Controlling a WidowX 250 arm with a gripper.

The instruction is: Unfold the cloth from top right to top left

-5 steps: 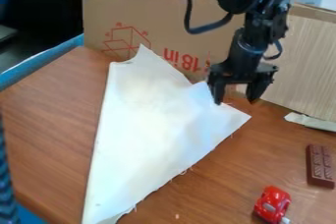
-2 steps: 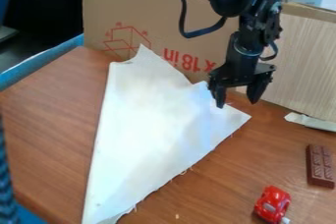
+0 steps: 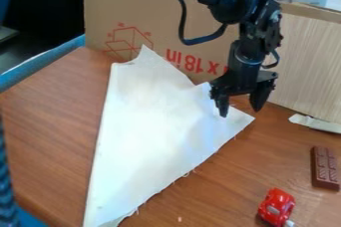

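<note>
My gripper will next pick up the white cloth point(image 3: 150, 126) by its corner near the wood-grain panel to unfold it across the table.
The black gripper point(image 3: 240, 112) hangs over the right corner of the cloth, with its two fingers spread apart and nothing held between them. Its left finger overlaps the cloth's upper right part in the view. The white cloth point(image 3: 150, 126) lies folded on the wooden table, roughly a long triangle: one peak at the top against the cardboard, a corner pointing right below the gripper, and a narrow end at the bottom left. Whether the fingertips touch the cloth, I cannot tell.
A red toy car point(image 3: 276, 206) and a brown chocolate bar point(image 3: 325, 168) are on the table point(image 3: 226, 186) at the lower right. Cardboard point(image 3: 160, 12) stands along the back edge, with a light wood-grain panel point(image 3: 306, 66) at the right and a pale strip point(image 3: 316, 123) before it.
The gripper has come down lower toward the cloth's right corner and slightly left, and its fingers look a little closer together. The cloth has not moved.
</note>
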